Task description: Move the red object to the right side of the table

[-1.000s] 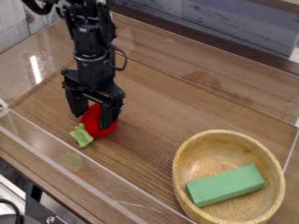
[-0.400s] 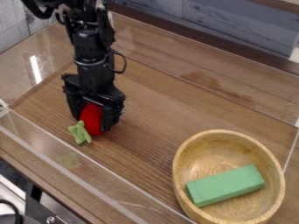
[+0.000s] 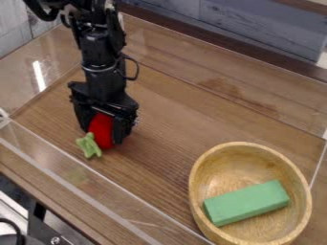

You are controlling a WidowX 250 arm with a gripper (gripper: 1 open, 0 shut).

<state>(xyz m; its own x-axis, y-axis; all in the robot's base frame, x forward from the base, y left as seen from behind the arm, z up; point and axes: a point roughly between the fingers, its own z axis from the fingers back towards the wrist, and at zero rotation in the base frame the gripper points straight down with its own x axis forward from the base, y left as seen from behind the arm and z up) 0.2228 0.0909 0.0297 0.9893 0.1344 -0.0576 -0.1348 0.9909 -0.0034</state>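
Note:
The toy strawberry needs to move to the wooden bowl's side of the table. My gripper should next grab it by its red body [image 3: 102, 133].
The red object [image 3: 102, 131], a small toy strawberry with a light green leafy tip at its lower left, lies on the brown wood-grain table [image 3: 217, 96] at the left. My black gripper [image 3: 103, 132] points straight down over it, open, with one finger on each side of the red body. The fingers reach down to the tabletop and the strawberry rests on the wood between them. I cannot tell whether the pads touch it.
A round wooden bowl [image 3: 217, 163] stands at the front right with a green rectangular block [image 3: 247, 203] inside. Low clear acrylic walls [image 3: 115, 196] border the table on all sides.
The gripper has sunk a little around the strawberry, and the leafy tip now sits slightly further left. Since 0.4 s ago nothing has moved.

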